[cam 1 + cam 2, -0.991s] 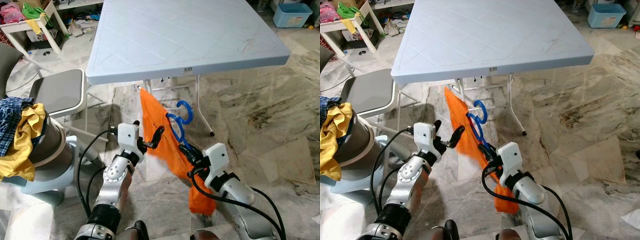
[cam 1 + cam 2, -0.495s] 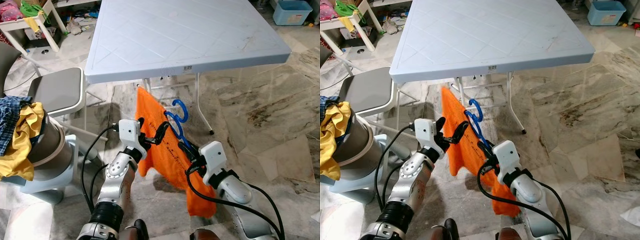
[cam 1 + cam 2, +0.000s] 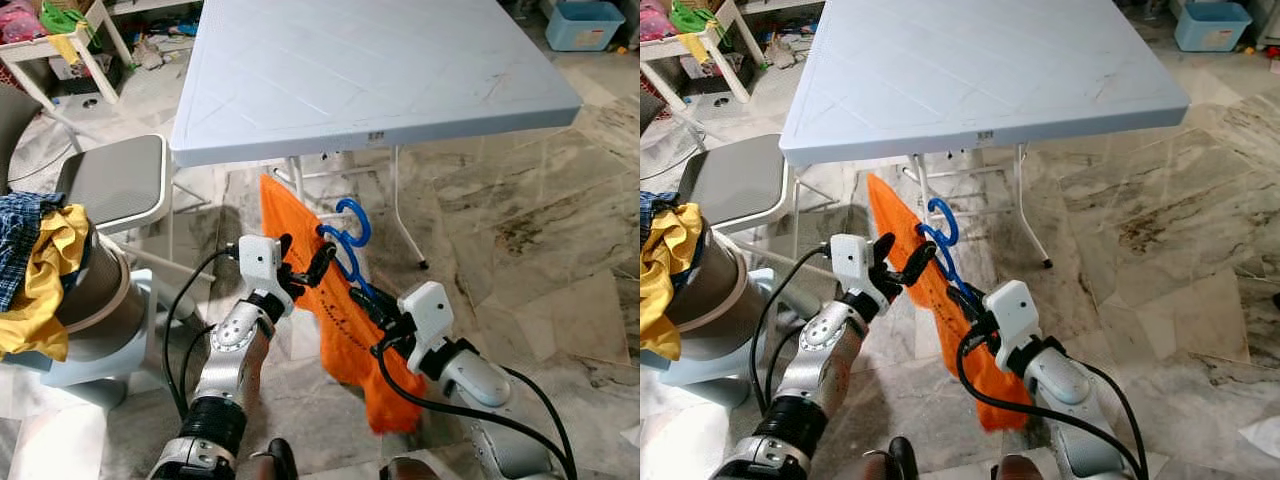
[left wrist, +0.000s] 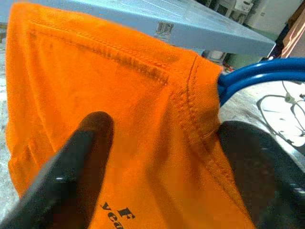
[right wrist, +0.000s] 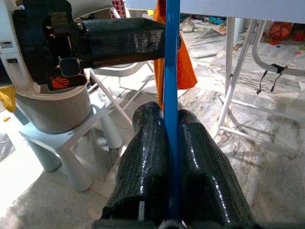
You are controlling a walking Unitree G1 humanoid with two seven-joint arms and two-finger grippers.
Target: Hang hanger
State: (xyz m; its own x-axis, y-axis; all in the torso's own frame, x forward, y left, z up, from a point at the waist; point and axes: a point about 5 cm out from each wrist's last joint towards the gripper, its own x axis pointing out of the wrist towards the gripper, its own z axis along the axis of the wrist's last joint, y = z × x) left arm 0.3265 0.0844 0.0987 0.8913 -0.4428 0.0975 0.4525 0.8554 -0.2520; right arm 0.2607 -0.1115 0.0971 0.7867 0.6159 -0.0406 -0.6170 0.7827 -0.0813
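Observation:
The left gripper grabs the shirt by its collar edge [image 3: 319,242], open beside the hook, next, since the shirt's body [image 3: 352,345] hangs slack below the hanger.
A blue plastic hanger [image 3: 350,222] carries an orange shirt [image 3: 345,330] that hangs below the table edge. My right gripper [image 3: 366,303] is shut on the hanger's blue bar [image 5: 170,71], low on its right side. My left gripper [image 3: 306,256] is at the shirt's upper left shoulder, just below the hook. Its two black fingers [image 4: 86,143] stand apart and open, with the orange cloth [image 4: 143,119] and the collar seam between them. The hanger's hook points up, free of any rail.
A light blue folding table [image 3: 370,80] stands right ahead, its white legs [image 3: 400,210] behind the shirt. On the left are a grey chair seat [image 3: 115,180] and a basket of clothes [image 3: 40,270] on a white stool. A blue bin [image 3: 585,25] sits far right on the marble floor.
The hanger and shirt have shifted left and a little up. My left gripper has come in from beside the shirt to its shoulder by the hook. The right gripper keeps its hold.

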